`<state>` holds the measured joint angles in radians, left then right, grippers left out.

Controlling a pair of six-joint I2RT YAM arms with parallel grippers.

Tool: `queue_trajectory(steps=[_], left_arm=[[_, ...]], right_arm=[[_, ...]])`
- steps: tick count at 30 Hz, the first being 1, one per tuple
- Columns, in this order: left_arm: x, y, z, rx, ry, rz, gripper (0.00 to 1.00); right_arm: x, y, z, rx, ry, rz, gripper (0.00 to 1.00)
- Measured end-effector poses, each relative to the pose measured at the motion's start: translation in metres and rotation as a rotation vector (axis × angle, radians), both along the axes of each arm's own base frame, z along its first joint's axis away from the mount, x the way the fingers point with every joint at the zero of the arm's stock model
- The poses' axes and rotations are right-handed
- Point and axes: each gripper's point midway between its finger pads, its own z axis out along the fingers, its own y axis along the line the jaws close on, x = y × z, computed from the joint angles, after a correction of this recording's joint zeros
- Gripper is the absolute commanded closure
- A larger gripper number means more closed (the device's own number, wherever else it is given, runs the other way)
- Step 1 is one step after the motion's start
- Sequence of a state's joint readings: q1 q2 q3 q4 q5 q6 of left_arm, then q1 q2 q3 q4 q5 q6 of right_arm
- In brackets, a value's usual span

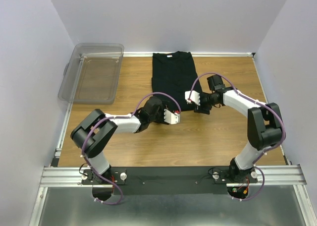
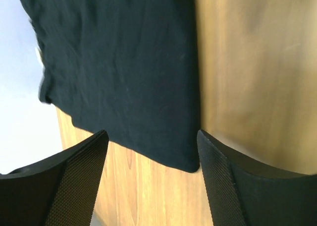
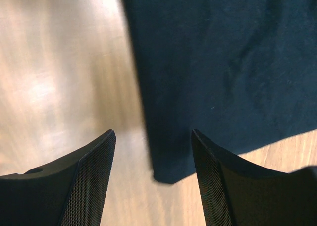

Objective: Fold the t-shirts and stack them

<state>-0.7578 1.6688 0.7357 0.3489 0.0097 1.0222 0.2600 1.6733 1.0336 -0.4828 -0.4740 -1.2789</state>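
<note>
The right gripper grips the black t-shirt's near corner (image 1: 201, 109) (image 3: 165, 167) next, opposite my left gripper's corner, to fold the t-shirt's near edge toward the collar.
One black t-shirt (image 1: 171, 77) lies flat at the middle back of the wooden table, folded into a narrow strip with its collar at the far end. My left gripper (image 1: 173, 115) hovers over the strip's near left corner. In the left wrist view that corner of the t-shirt (image 2: 124, 62) sits between the spread fingers of the left gripper (image 2: 152, 154), which is open and empty. My right gripper (image 1: 194, 100) hangs over the near right corner. The right wrist view shows the t-shirt (image 3: 223, 62) corner between the fingers of the right gripper (image 3: 153, 149), also open and empty.
A clear plastic bin (image 1: 94, 72) stands at the back left, overhanging the table's left edge. White walls close the table in at the back and both sides. Bare wood (image 1: 198, 141) stretches from the shirt's near edge to the arm bases.
</note>
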Motion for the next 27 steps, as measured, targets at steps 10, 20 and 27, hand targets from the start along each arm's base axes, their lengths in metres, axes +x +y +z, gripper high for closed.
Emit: queue_trajectory(steps=[10,20,27], left_arm=[[0.022,0.0,-0.012,0.043,0.043,0.004,0.22],[0.021,-0.004,-0.031,0.099,0.112,-0.024,1.0],[0.001,-0.007,-0.028,0.105,0.146,-0.073,1.0]], right_arm=[[0.022,-0.002,-0.024,-0.023,0.044,-0.046,0.55],[0.027,-0.001,-0.022,0.016,0.083,-0.12,0.97],[0.009,-0.002,-0.019,0.025,0.133,-0.089,0.99]])
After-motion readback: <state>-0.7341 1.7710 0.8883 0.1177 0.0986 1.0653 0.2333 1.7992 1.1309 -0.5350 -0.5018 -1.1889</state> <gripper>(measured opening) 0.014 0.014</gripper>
